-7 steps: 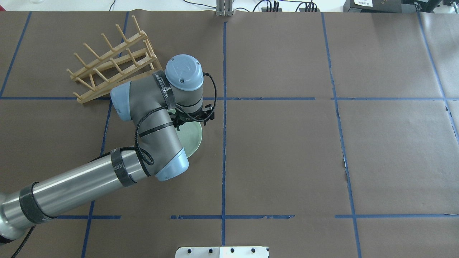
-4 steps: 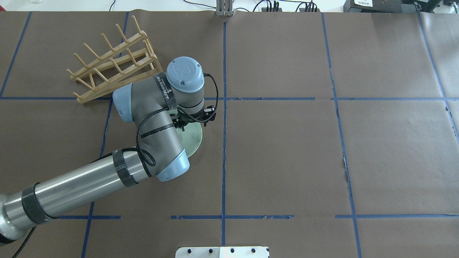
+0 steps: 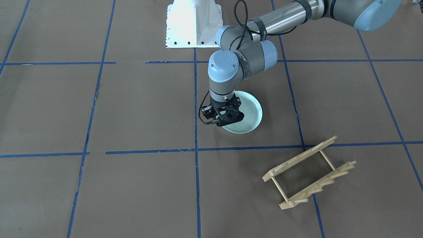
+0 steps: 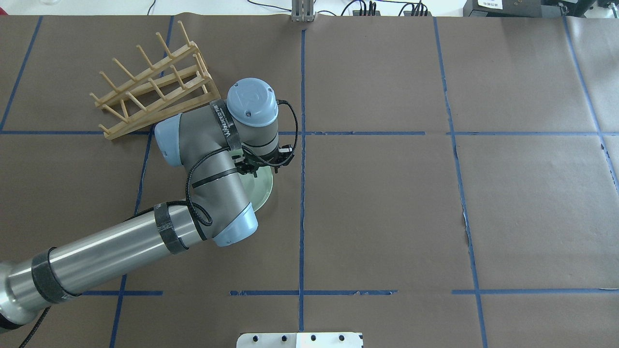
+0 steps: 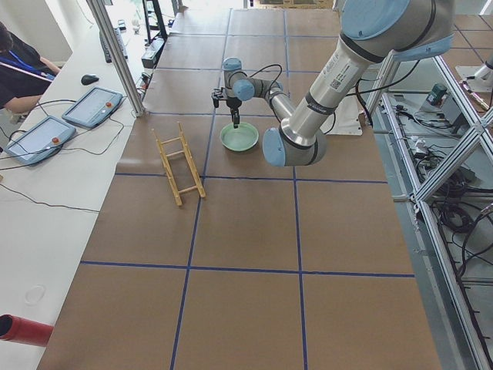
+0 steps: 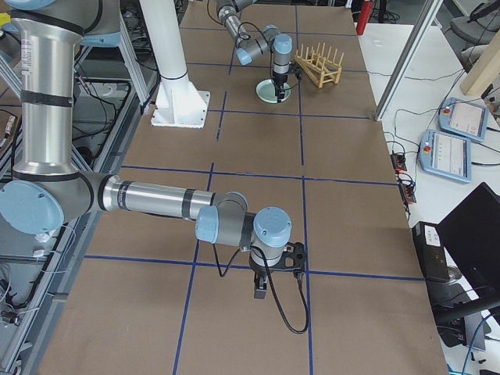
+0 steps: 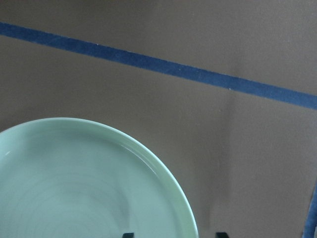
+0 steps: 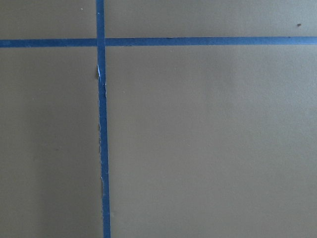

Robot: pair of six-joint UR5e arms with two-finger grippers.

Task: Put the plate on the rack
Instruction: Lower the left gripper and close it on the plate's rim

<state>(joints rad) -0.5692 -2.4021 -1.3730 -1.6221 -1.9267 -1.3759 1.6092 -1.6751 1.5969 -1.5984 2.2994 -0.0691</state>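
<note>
The left gripper grabs the pale mint-green plate by its rim [image 7: 184,203] next, to set the plate upright in the rack.
The pale mint-green plate [image 3: 249,115] lies flat on the brown paper, right side up; it also shows in the overhead view [image 4: 263,187] and the left wrist view [image 7: 74,183]. My left gripper [image 3: 222,124] points straight down over the plate's edge. In the left wrist view its fingertips [image 7: 128,234] stand apart, one over the plate's inside and one outside the rim, so it is open and empty. The wooden rack [image 4: 150,87] stands apart from the plate, at the far left in the overhead view. My right gripper [image 6: 260,293] shows only in the exterior right view, hanging over bare paper; it is empty, but I cannot tell whether it is open or closed.
Blue tape lines [image 4: 302,145] divide the brown paper table cover. The robot's white base [image 3: 193,23] stands at the table's robot side. Tablets [image 5: 92,106] sit on the white bench along one long side of the table, with an operator beside it.
My left wrist has shifted slightly to the right and toward the plate. The plate and the rack have not moved.
</note>
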